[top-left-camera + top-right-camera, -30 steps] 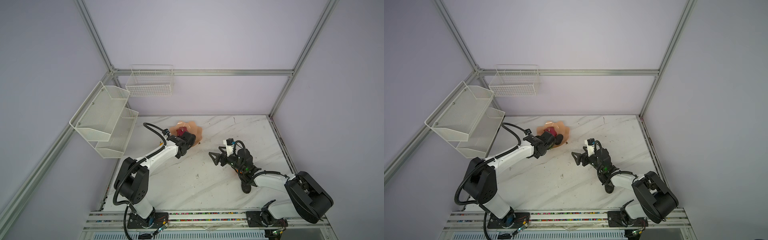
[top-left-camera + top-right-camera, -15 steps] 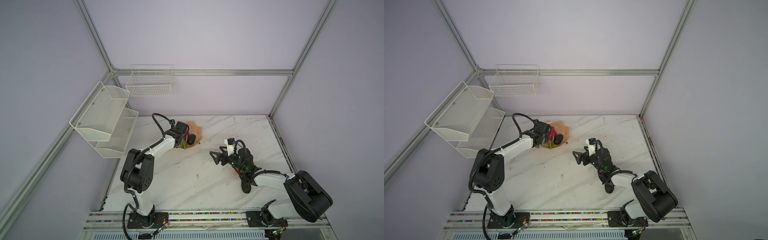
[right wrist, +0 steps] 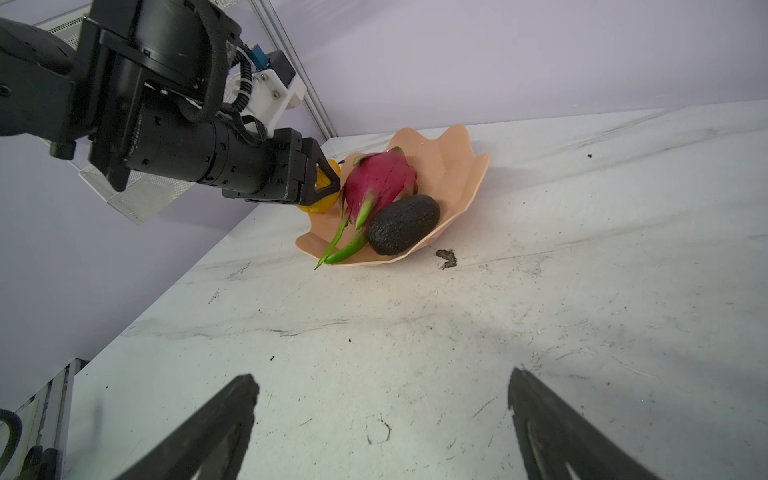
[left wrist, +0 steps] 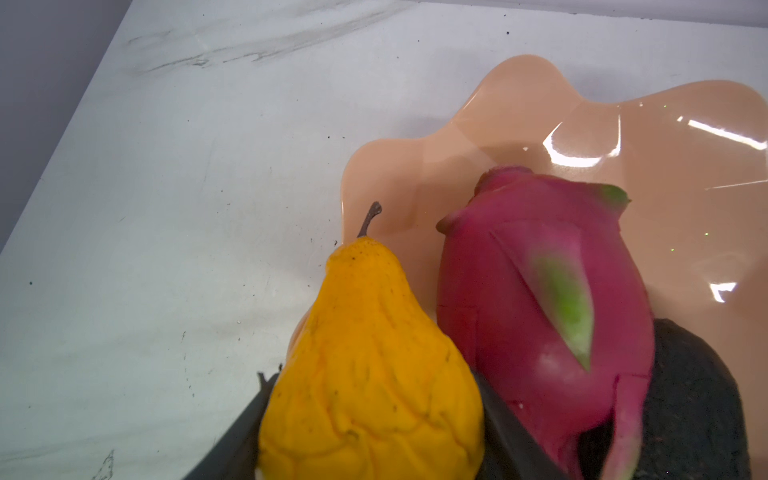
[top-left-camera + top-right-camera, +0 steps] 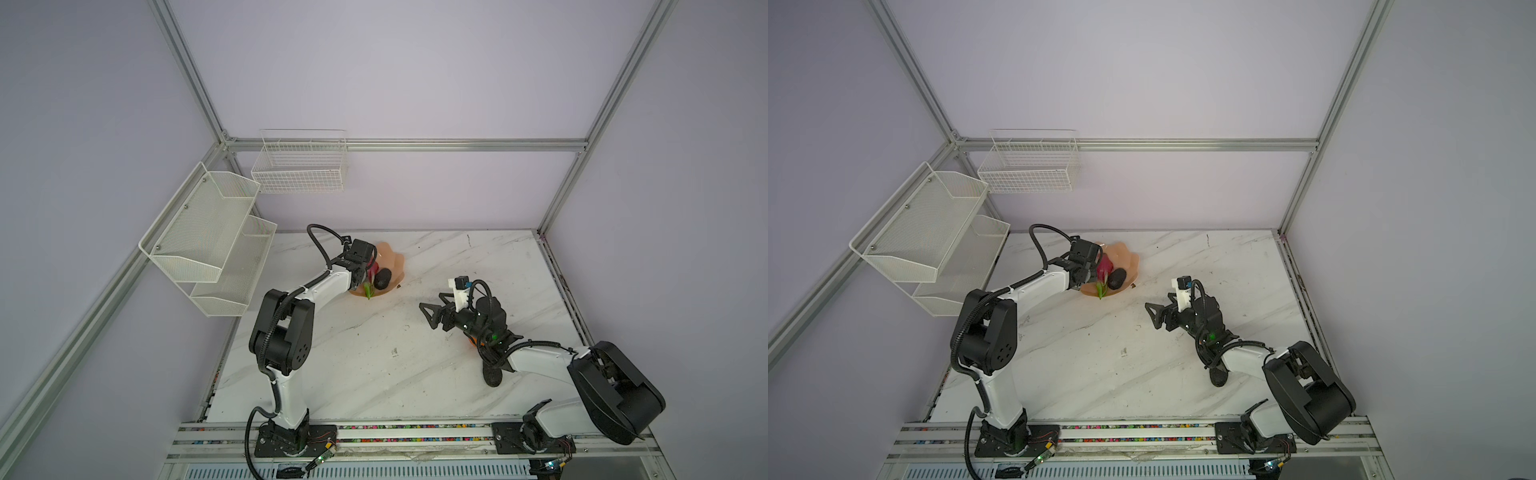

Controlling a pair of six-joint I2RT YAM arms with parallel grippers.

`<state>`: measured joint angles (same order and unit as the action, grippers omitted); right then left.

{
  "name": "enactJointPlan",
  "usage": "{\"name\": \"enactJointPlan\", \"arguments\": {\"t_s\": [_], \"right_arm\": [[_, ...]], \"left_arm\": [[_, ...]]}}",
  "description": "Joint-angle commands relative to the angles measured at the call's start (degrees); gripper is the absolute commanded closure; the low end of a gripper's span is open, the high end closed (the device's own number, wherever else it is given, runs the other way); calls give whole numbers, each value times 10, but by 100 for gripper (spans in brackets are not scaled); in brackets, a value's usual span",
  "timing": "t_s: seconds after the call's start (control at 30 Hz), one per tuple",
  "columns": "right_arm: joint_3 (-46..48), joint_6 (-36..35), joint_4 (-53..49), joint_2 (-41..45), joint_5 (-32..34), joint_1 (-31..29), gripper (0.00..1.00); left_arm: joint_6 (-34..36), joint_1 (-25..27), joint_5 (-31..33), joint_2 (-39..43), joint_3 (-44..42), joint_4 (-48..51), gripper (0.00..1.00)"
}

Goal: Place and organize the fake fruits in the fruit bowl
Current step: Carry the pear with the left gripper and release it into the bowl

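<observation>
The yellow pear (image 4: 365, 365) is low over the bowl's rim, close against the dragon fruit, and would rest in the bowl, so it is time to open my left gripper.
The peach-pink fruit bowl (image 5: 395, 266) (image 5: 1130, 261) (image 4: 519, 108) (image 3: 465, 166) sits at the back of the marble table. In it lie the magenta dragon fruit (image 5: 373, 269) (image 5: 1104, 266) (image 4: 540, 299) (image 3: 382, 178) and a dark avocado (image 5: 383, 278) (image 5: 1118, 277) (image 4: 698, 395) (image 3: 403, 224). My left gripper (image 5: 363, 274) (image 5: 1090, 272) (image 4: 372, 382) (image 3: 328, 183) is shut on the yellow pear (image 4: 365, 365) (image 3: 322, 205), a wrinkled, stemmed fruit, at the bowl's left rim beside the dragon fruit. My right gripper (image 5: 432, 307) (image 5: 1158, 301) (image 3: 382, 378) hovers open over bare table, right of the bowl.
Under the right arm lie an orange (image 5: 471, 341), mostly hidden, and a second avocado (image 5: 492, 377) (image 5: 1218, 376). A dark crumb (image 3: 446, 257) lies by the bowl's near rim. White wire baskets (image 5: 299, 166) (image 5: 208, 232) hang on the back and left walls.
My left gripper, with the yellow pear, swung from over the bowl's front to its left rim, uncovering the avocado and the dragon fruit's green tip. The right arm stayed still.
</observation>
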<state>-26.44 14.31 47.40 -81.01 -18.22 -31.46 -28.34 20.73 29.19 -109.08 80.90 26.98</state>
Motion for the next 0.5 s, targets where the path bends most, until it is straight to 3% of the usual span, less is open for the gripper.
{"name": "enactJointPlan", "arguments": {"t_s": [0.0, 0.23, 0.47], "right_arm": [[1, -3, 18, 3, -3, 3, 3], [2, -4, 18, 7, -4, 3, 3], [3, -3, 18, 12, 1, 4, 3]], "left_arm": [[-3, -4, -5, -1, 45, -20, 42], [-2, -6, -12, 2, 40, -27, 26], [2, -5, -14, 25, 29, -33, 19]]}}
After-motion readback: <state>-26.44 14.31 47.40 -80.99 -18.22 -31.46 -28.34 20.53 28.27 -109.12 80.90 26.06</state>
